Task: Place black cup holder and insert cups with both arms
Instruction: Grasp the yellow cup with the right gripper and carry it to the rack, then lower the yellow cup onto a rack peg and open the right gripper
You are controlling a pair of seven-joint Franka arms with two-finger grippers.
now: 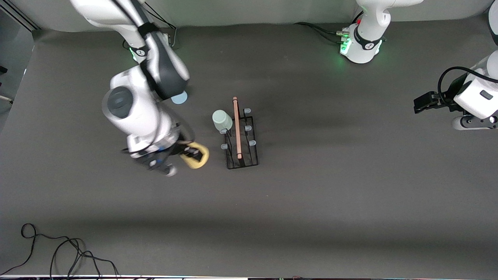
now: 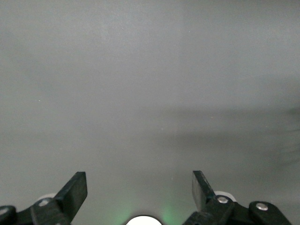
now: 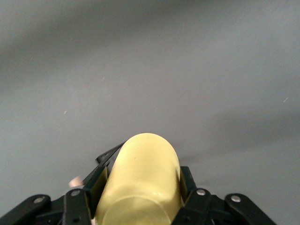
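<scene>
The yellow cup (image 1: 195,155) hangs short of the black cup holder's peg and would miss, so I should lower it about 11 cm and move it about 6 cm across toward the peg before my right gripper opens.
The black cup holder (image 1: 242,138) stands mid-table, its wood rod handle (image 1: 236,128) running along its length. A pale grey-green cup (image 1: 222,120) sits upside down on one of its prongs. My right gripper (image 1: 190,154) is shut on the yellow cup (image 1: 195,155) and holds it on its side, beside the rack toward the right arm's end; the cup fills the right wrist view (image 3: 140,180). A light blue cup (image 1: 179,97) shows partly under the right arm. My left gripper (image 1: 424,102) is open and empty at the left arm's end, its fingers (image 2: 75,192) apart.
Black cables (image 1: 58,249) lie near the table's front edge at the right arm's end. Cables (image 1: 323,33) run to the left arm's green-lit base (image 1: 360,46).
</scene>
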